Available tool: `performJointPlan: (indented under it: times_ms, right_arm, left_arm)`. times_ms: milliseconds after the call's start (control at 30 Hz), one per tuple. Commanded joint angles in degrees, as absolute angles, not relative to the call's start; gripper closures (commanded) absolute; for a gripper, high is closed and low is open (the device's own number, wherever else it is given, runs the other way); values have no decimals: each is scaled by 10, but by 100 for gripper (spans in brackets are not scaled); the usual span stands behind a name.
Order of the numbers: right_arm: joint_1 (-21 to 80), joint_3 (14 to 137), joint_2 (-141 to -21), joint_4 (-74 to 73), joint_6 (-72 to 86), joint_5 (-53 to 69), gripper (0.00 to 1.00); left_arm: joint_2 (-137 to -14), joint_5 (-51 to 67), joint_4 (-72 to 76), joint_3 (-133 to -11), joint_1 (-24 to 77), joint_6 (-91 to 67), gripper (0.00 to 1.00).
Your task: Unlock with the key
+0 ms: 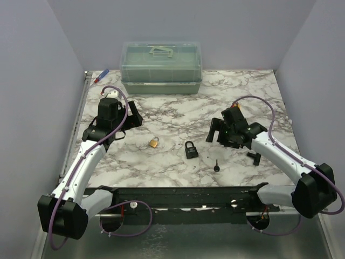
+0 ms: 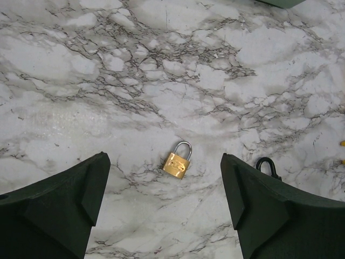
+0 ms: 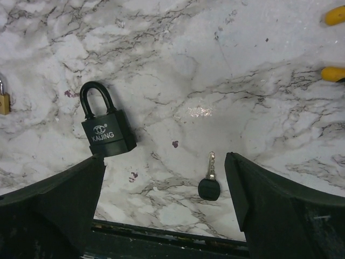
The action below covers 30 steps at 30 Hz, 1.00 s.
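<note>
The key's blade should stay free to hand over to my left gripper. My right gripper should grab the key by its black head (image 1: 216,168) (image 3: 209,189).
The key (image 1: 216,167) lies flat on the marble table, black head toward the near edge; in the right wrist view the key (image 3: 209,183) lies between my fingers, nearer the right one. The black padlock (image 1: 191,149) lies left of it, shackle closed, also in the right wrist view (image 3: 106,128). My right gripper (image 1: 216,131) is open and empty, above the table near the key; its midpoint shows in the right wrist view (image 3: 164,183). My left gripper (image 1: 131,120) is open and empty at the left, midpoint in the left wrist view (image 2: 164,186).
A small brass padlock (image 1: 154,142) lies left of the black one, also in the left wrist view (image 2: 177,162). A clear lidded box (image 1: 161,68) stands at the back. A pen (image 1: 101,76) lies at the back left corner. A black rail (image 1: 188,197) runs along the near edge.
</note>
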State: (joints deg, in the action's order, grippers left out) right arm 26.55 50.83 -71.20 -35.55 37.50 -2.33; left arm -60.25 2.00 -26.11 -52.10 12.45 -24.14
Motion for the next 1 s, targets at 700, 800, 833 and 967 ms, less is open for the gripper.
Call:
performJointPlan:
  times_ms: [700, 800, 833, 967]
  right_arm:
    - [425, 447, -751, -471, 582, -152, 10]
    - [430, 436, -754, -478, 605, -158, 12]
    - [432, 431, -754, -476, 610, -159, 14]
    - [432, 409, -752, -463, 619, -163, 24]
  left_arm:
    - [-599, 6, -268, -540, 129, -235, 16]
    - [-599, 5, -268, -539, 129, -235, 16]
    - [-599, 5, -267, -539, 129, -235, 17]
    - [-600, 5, -267, -539, 130, -235, 18]
